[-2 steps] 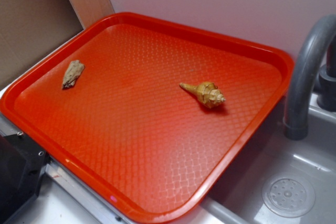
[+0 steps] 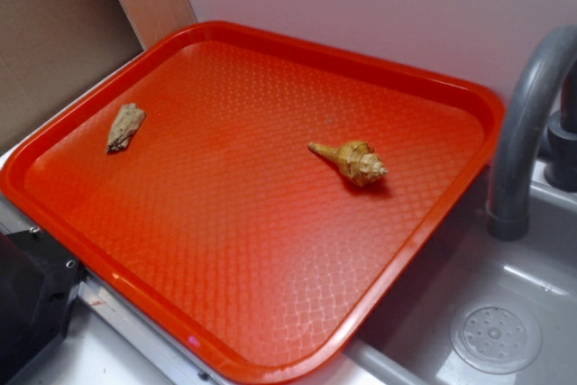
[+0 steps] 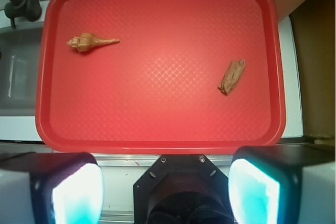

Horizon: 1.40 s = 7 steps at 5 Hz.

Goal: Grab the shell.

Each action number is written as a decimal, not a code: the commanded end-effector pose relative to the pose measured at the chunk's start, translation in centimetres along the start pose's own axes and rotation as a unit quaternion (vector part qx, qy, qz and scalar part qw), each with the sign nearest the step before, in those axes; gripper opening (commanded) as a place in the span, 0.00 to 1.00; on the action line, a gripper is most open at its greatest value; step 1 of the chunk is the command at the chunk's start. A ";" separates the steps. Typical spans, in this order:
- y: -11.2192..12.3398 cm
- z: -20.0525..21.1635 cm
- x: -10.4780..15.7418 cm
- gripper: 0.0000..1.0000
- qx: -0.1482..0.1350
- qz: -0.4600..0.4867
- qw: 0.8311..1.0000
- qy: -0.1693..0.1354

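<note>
My gripper grabs the shell by its knobby whorled body [image 2: 359,165] next, to lift the shell from the red tray.
The shell [image 2: 352,161], golden-tan with a knobby whorled body and a long pointed tail, lies on the red tray [image 2: 270,349] toward its right side, tail pointing left. In the wrist view the shell [image 3: 90,41] is at the tray's upper left, far from my gripper [image 3: 165,192]. The gripper hangs above the near edge of the tray [image 3: 157,145], outside it, open wide with nothing between its pale fingers [image 3: 79,195]. The exterior view does not show the gripper.
A flat grey-beige pointed wood fragment [image 2: 125,126] lies on the tray's left side, shown as the fragment [image 3: 232,77] at the right in the wrist view. A grey faucet [image 2: 527,123] and sink with a drain [image 2: 495,338] stand right of the tray. A black base [image 2: 32,304] sits at lower left.
</note>
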State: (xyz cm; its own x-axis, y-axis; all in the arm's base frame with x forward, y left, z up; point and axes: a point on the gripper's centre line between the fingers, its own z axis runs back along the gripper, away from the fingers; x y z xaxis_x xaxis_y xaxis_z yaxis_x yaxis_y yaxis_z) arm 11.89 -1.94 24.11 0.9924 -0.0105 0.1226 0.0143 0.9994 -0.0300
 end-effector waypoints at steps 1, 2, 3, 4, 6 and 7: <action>-1.8 -2.4 6.1 1.00 0.005 -0.239 0.967 -0.086; -3.5 -5.5 8.8 1.00 -0.019 -0.356 0.931 -0.081; -6.3 -8.0 10.4 1.00 -0.047 -0.467 0.880 -0.073; -8.7 -10.7 12.1 1.00 -0.073 -0.570 0.816 -0.061; -12.5 -16.2 12.2 1.00 -0.095 -0.723 0.684 -0.019; -13.5 -19.6 11.4 1.00 -0.081 -0.739 0.669 0.022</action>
State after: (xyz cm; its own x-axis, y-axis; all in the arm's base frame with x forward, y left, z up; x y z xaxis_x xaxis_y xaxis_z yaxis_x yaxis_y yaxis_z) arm 26.68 -14.99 4.98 -0.0942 -0.9915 0.0898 0.9924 -0.1006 -0.0705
